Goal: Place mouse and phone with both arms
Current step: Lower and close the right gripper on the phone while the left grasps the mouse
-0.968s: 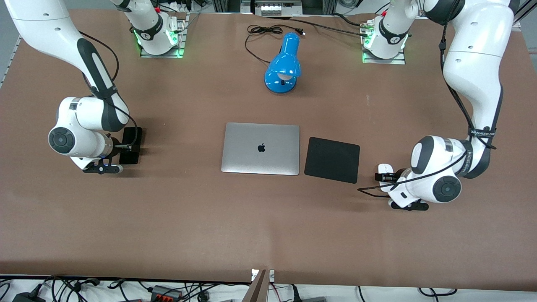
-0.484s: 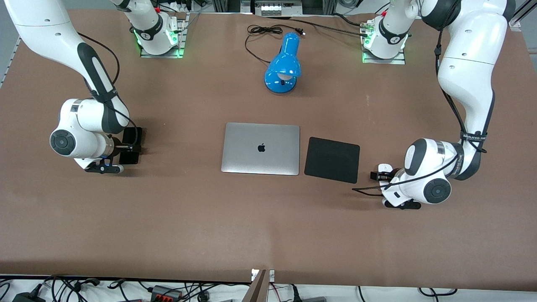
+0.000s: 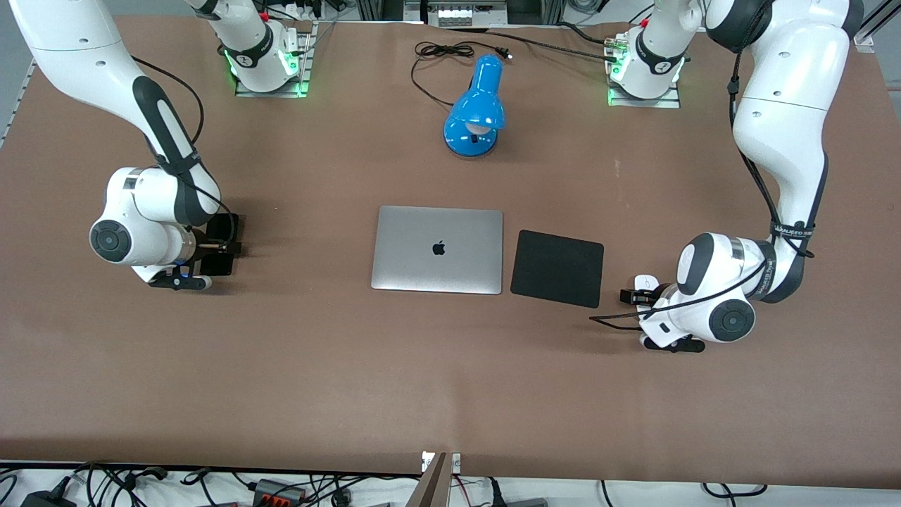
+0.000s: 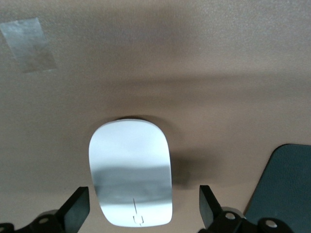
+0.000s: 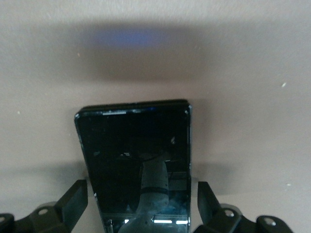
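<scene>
The black phone has the fingers beside its long sides, down near the table. My right gripper needs to close on the phone. Closing now would hold it now.
The white mouse (image 3: 644, 283) lies on the table beside the black pad, toward the left arm's end. My left gripper (image 3: 635, 296) is low over it. In the left wrist view the mouse (image 4: 131, 170) sits between the open fingers (image 4: 77, 208) of the left gripper (image 4: 143, 206), with a gap on each side. The black phone (image 3: 224, 225) lies flat on the table toward the right arm's end. My right gripper (image 3: 218, 248) is low over it. In the right wrist view the phone (image 5: 133, 155) lies between the open fingers of the right gripper (image 5: 141, 201), which do not touch it.
A closed silver laptop (image 3: 438, 249) lies mid-table, with the black square pad (image 3: 557, 267) beside it; the pad's corner shows in the left wrist view (image 4: 286, 184). A blue desk lamp (image 3: 477, 105) and its black cable (image 3: 443, 51) lie farther from the camera.
Both arms have shifted a little toward the middle of the table. The mouse and the phone have stayed where they were.
</scene>
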Motion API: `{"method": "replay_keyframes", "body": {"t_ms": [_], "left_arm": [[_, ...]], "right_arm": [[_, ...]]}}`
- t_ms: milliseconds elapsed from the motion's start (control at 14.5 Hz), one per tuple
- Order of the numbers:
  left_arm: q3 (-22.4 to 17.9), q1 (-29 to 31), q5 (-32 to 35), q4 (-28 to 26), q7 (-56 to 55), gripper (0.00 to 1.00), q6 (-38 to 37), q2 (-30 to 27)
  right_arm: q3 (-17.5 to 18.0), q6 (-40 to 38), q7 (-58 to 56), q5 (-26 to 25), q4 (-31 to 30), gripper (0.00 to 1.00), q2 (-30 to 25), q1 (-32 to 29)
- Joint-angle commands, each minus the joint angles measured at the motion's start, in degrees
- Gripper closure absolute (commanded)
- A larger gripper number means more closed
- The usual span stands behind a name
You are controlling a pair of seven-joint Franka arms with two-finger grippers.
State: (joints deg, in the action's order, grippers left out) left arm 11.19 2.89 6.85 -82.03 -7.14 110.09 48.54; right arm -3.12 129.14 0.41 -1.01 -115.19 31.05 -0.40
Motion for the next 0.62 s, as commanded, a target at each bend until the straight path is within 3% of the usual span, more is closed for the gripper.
{"method": "replay_keyframes", "body": {"t_ms": [0, 553], "left_arm": [[-0.1, -0.2, 1.2, 1.3, 1.1, 0.09, 0.2, 0.9], [-0.2, 0.6, 1.1, 2.0, 6.5, 0.32, -0.1, 0.2]], "right_arm": [[0.4, 0.8, 0.6, 0.7, -1.4, 0.00, -0.6, -0.1], [0.5, 3.5, 0.6, 0.7, -2.4, 0.00, -0.5, 0.0]]}}
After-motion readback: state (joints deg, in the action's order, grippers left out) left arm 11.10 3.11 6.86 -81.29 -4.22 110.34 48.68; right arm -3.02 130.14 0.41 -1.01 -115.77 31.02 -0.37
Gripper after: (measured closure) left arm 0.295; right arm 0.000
